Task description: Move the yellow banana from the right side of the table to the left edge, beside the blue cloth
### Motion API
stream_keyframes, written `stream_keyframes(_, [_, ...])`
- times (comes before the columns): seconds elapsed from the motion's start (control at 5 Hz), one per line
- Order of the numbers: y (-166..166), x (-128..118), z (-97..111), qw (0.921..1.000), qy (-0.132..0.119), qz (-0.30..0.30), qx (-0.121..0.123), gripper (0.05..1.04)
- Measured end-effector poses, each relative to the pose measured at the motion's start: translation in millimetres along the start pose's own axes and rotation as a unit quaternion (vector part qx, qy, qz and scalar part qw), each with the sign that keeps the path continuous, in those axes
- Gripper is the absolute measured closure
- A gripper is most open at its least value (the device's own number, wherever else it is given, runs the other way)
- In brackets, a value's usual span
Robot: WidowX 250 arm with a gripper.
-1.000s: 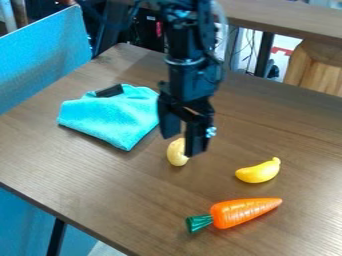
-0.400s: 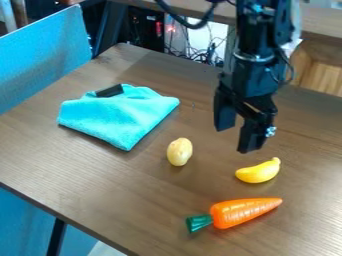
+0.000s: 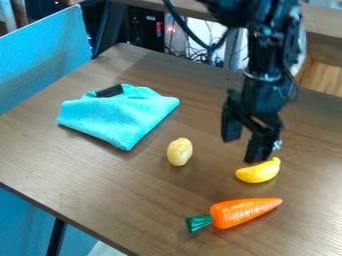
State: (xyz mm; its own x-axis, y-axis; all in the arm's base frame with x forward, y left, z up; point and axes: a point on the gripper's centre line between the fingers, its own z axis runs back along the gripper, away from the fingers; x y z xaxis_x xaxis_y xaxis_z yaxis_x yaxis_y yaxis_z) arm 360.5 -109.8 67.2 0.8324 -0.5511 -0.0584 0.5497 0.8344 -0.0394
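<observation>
Next, my gripper grabs the yellow toy banana [image 3: 258,172] by its curved middle. Then my gripper is free to move the banana across the brown table.
The black gripper [image 3: 240,150] hangs over the right half of the table, open, with nothing between its fingers. Its right finger is just behind the yellow toy banana [image 3: 258,172]; whether they touch I cannot tell. To the left of the banana lies a pale yellow potato-like toy [image 3: 180,152]. In front of both is an orange toy carrot [image 3: 244,212], its green top toward the left. A folded turquoise cloth [image 3: 117,117] rests at the back left, with a small black object [image 3: 109,91] on its rear edge.
The brown wooden table [image 3: 87,185] has its left edge beside a blue chair or panel [image 3: 40,55]. Cables and dark equipment stand behind the table's back edge, and another wooden surface [image 3: 327,22] is at the upper right.
From above the potato-like toy, the gripper has moved right, then lower and closer to the banana. The toys and the cloth have stayed where they were.
</observation>
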Motion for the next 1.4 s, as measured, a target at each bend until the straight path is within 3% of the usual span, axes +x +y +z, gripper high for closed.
stream_keyframes(0.2, [-6,5,-17,0.9998,0.019,0.000,0.003,0.085])
stream_keyframes(0.6, [-5,20,-28,0.9998,0.022,0.000,0.001,0.085])
stream_keyframes(0.8, [-4,25,-39,0.9994,0.034,0.001,-0.003,0.141])
stream_keyframes(1.0, [-4,29,-41,0.9991,0.042,0.007,-0.008,0.433])
stream_keyframes(1.2, [-6,31,-42,0.9992,0.036,0.011,-0.014,0.635])
stream_keyframes(1.4, [-11,20,-42,0.9992,0.034,0.012,-0.020,0.637])
